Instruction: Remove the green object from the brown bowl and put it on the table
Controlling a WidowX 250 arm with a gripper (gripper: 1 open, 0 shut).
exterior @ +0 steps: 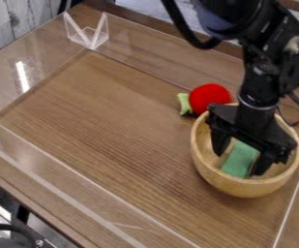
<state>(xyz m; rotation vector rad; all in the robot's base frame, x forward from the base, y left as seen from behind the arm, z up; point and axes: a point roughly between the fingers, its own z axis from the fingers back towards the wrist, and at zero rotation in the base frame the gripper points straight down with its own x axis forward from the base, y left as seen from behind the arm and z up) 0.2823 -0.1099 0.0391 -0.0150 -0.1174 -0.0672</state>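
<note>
Next, my gripper will grab the green object by its long sides to lift it out of the brown bowl [211, 167] onto the table.
The brown bowl [211, 167] sits at the right side of the table [113, 126]. Inside it lies the green object [242, 158], a flat light green block leaning against the bowl's inner wall. My gripper [250, 148] reaches down into the bowl, open, with one black finger on each side of the block. The fingertips are low in the bowl, and I cannot tell whether they touch the block. The black arm rises from the bowl toward the top right.
A red round toy [209, 96] with a small green leaf lies just behind the bowl's far rim. Clear acrylic walls [36, 160] run along the table's edges, close to the bowl on the right. A clear folded stand [87, 32] is at the back left.
</note>
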